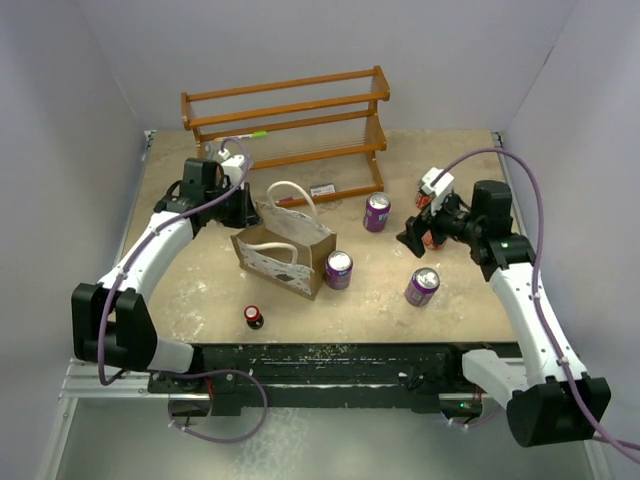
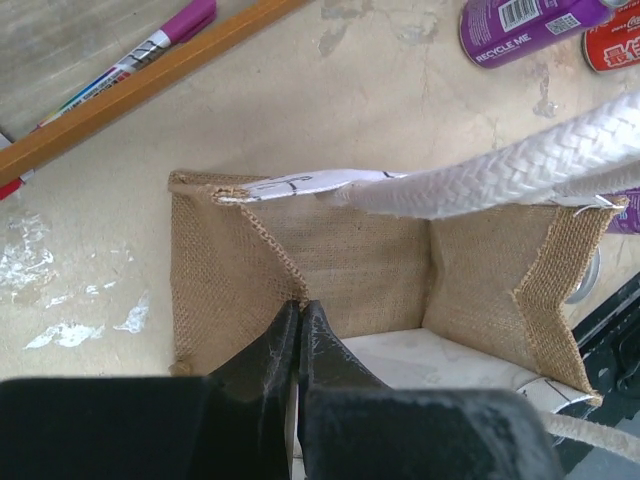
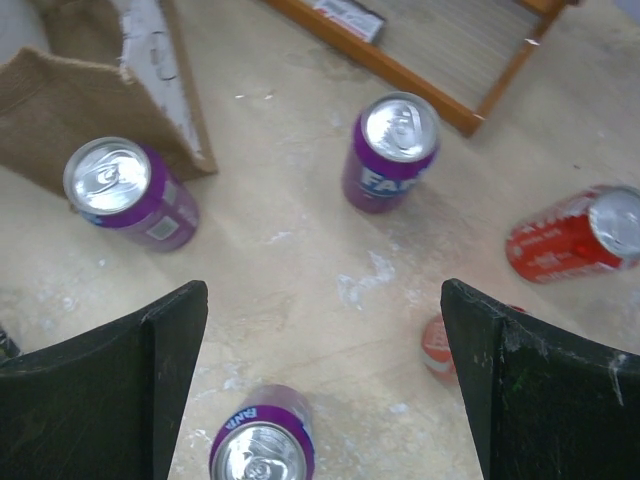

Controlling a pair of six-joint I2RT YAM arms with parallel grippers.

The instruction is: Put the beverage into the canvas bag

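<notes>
The purple can [image 1: 338,273] [image 3: 150,205] is beside the bag, and my right gripper will grab it next by its round sides. The can's base stays free to stand inside the bag.
The canvas bag [image 1: 287,250] stands open at the table's middle left, white with dark print, tan inside [image 2: 350,260], with white rope handles [image 2: 500,170]. My left gripper [image 1: 248,208] is shut on the bag's left rim, its fingertips [image 2: 298,308] pinching the burlap edge. Three purple cans stand upright: one beside the bag [image 1: 338,269] [image 3: 130,195], one near the rack [image 1: 377,211] [image 3: 392,150], one at the front right [image 1: 421,286] [image 3: 262,445]. My right gripper [image 1: 412,240] [image 3: 322,300] is open and empty, above the table between the cans.
A wooden rack [image 1: 290,115] stands at the back with a marker [image 2: 150,50] by it. A red can [image 3: 575,235] stands upright behind my right gripper. A second red can stands near the right finger. A small dark-and-red object [image 1: 254,317] sits near the front edge.
</notes>
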